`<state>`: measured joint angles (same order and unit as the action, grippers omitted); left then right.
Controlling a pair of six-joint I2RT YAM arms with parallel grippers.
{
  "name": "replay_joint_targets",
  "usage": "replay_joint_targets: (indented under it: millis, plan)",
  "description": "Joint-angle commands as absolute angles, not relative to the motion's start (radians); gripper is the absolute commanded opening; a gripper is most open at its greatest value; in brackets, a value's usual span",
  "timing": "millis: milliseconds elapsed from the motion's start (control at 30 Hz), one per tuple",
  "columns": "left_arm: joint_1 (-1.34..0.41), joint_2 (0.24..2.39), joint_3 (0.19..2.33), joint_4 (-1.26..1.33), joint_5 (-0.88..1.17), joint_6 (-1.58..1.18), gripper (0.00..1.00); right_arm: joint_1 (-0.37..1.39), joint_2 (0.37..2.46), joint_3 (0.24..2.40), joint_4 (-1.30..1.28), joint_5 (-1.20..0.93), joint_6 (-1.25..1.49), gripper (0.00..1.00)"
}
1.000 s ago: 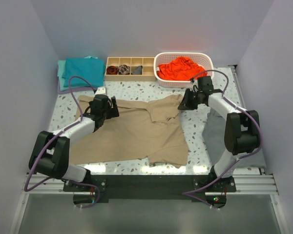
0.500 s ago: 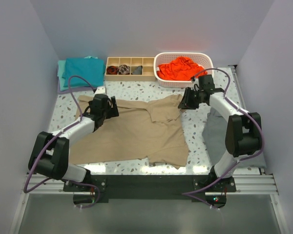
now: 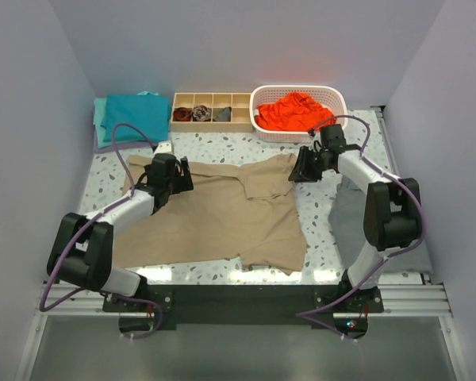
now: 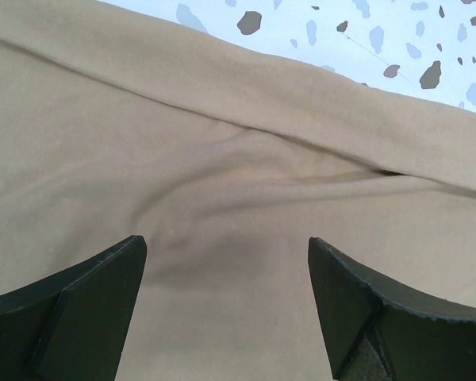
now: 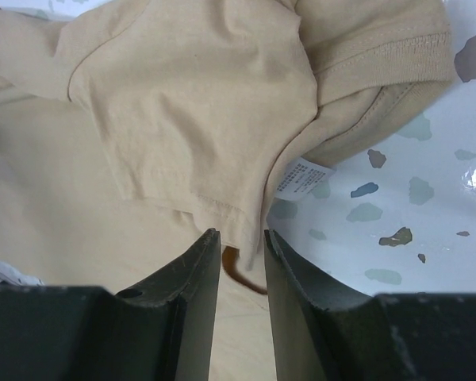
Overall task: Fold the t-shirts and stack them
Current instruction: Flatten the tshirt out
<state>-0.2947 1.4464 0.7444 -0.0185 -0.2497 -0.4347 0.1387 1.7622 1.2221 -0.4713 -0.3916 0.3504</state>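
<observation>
The right gripper takes hold of the tan t-shirt (image 3: 222, 210) next by the folded sleeve's hem corner, beside the white label, to help flatten the t-shirt out.
The tan t-shirt (image 3: 222, 210) lies spread in the middle of the table, its right sleeve folded inward. My left gripper (image 3: 174, 178) hovers open over its upper left part; in the left wrist view the left gripper (image 4: 226, 240) has only flat tan cloth (image 4: 222, 159) between its wide-set fingers. My right gripper (image 3: 301, 168) sits at the shirt's upper right corner. In the right wrist view the right gripper (image 5: 242, 232) stands narrowly open, the folded sleeve's hem (image 5: 222, 214) just past its tips, beside a white label (image 5: 304, 176). A teal t-shirt (image 3: 131, 115) lies back left. An orange-red t-shirt (image 3: 293, 111) fills the basket.
A white basket (image 3: 337, 101) stands at the back right, and a wooden compartment tray (image 3: 239, 101) with rolled socks is to its left. A flat dark grey cloth (image 3: 353, 214) lies under the right arm. Walls close in the left, right and back.
The right gripper's jaws have parted and it has shifted slightly down-left at the sleeve. The tan shirt and the left arm have not moved.
</observation>
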Motion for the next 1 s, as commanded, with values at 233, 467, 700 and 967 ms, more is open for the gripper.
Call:
replay_joint_targets:
  millis: [233, 467, 700, 967]
  plan:
    - [-0.288, 1.454, 0.778, 0.003, -0.258, -0.445, 0.88, 0.146, 1.799, 1.224, -0.480, -0.414, 0.342, 0.31]
    - [-0.288, 1.462, 0.781, 0.002, -0.255, -0.445, 0.88, 0.150, 1.821, 1.236, -0.480, -0.439, 0.339, 0.29]
    - [-0.288, 1.468, 0.782, 0.002, -0.256, -0.443, 0.88, 0.153, 1.832, 1.244, -0.485, -0.440, 0.331, 0.26]
    - [-0.288, 1.467, 0.787, 0.002, -0.259, -0.443, 0.88, 0.156, 1.779, 1.226, -0.448, -0.446, 0.322, 0.18]
